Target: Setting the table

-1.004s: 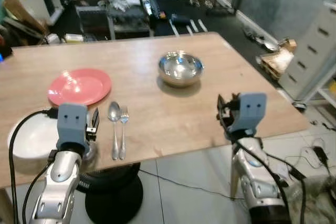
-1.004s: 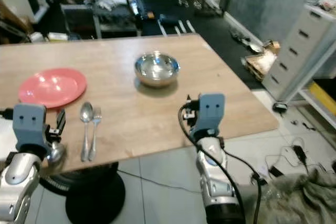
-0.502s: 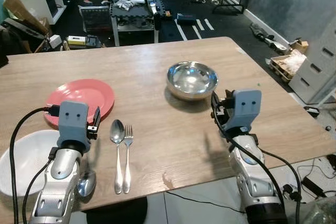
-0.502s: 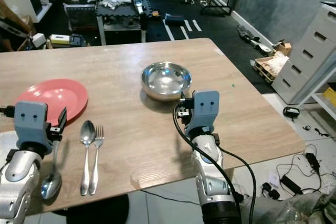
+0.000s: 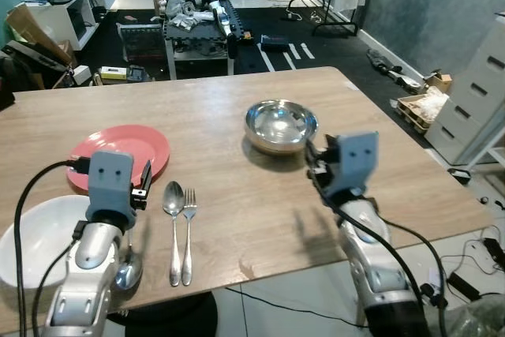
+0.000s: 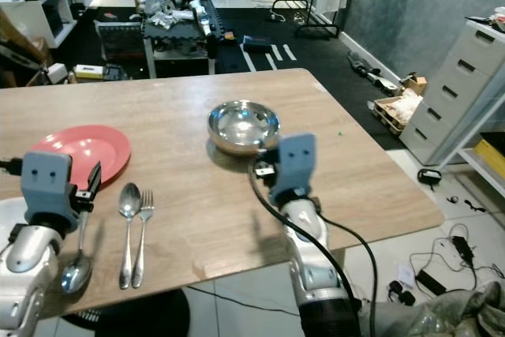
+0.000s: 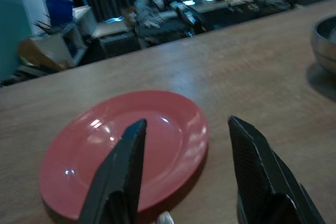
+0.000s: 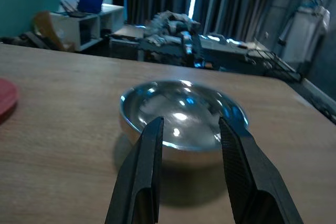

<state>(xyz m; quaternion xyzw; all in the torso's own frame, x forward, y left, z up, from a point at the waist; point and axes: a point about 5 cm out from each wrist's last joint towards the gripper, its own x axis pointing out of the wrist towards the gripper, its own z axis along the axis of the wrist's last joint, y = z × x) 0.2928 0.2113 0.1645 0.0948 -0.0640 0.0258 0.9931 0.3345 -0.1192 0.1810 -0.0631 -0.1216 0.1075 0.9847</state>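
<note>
The steel bowl's round body (image 5: pixel 281 125) is wider than my open fingers, so my right gripper should next grab the steel bowl by its thin rim (image 5: pixel 293 144).
A pink plate (image 5: pixel 118 150) lies at the left of the wooden table (image 5: pixel 237 187). A spoon (image 5: pixel 173 226) and a fork (image 5: pixel 188 234) lie side by side in front of it. My left gripper (image 7: pixel 184 150) hovers open just short of the plate's near rim. A second spoon (image 5: pixel 129 274) lies on the table under that arm. A steel bowl (image 8: pixel 181 111) stands mid-table. My right gripper (image 8: pixel 191 145) is open and low over the table, pointing at the bowl and a short way from its near side. A white bowl (image 5: pixel 39 234) rests at the near left corner.
The table's right edge (image 5: pixel 442 195) and near edge drop to a tiled floor with cables (image 5: pixel 473 274). Grey drawers (image 5: pixel 477 108) stand at the right. Beyond the far edge are a cluttered rack (image 5: pixel 197 17) and white shelves (image 5: pixel 63 5).
The view has shifted as I came up to the table. My right gripper has drawn closer to the steel bowl. The left gripper keeps its place by the plate.
</note>
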